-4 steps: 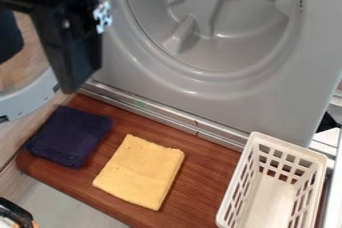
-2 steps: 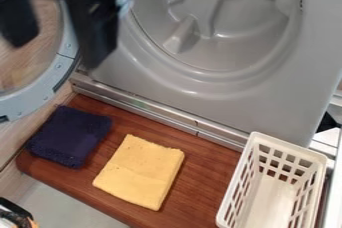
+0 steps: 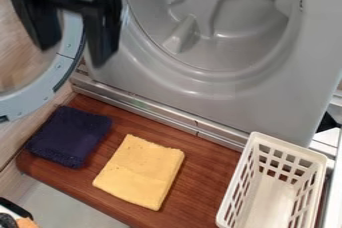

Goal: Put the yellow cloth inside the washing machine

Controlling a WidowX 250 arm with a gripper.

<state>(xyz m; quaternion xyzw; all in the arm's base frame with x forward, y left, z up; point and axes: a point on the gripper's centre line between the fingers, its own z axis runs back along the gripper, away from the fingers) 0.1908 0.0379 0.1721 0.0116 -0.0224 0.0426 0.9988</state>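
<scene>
I need to pick up the cloth by its middle beside the washing machine next, so my gripper can put the yellow cloth (image 3: 140, 172) inside the machine.
The gripper (image 3: 72, 57) hangs at the upper left, in front of the door ring and the machine's left edge, its two fingers apart with nothing between them. The yellow cloth (image 3: 140, 172) lies folded flat on the brown wooden board, below and to the right of the gripper and well apart from it. Above the board stands the grey washing machine (image 3: 267, 102), its round drum opening facing the camera. Its round door (image 3: 40, 92) is swung out to the left, partly behind the gripper.
A folded dark blue cloth (image 3: 70, 136) lies on the board (image 3: 204, 172), left of the yellow one. A white slotted basket (image 3: 230, 197) stands at the lower right. Part of a dark object with an orange patch (image 3: 25, 222) shows at the bottom left corner.
The gripper has shifted to the right and somewhat upward, and both fingers have come into clearer view, apart. The cloths, basket and machine have stayed in place.
</scene>
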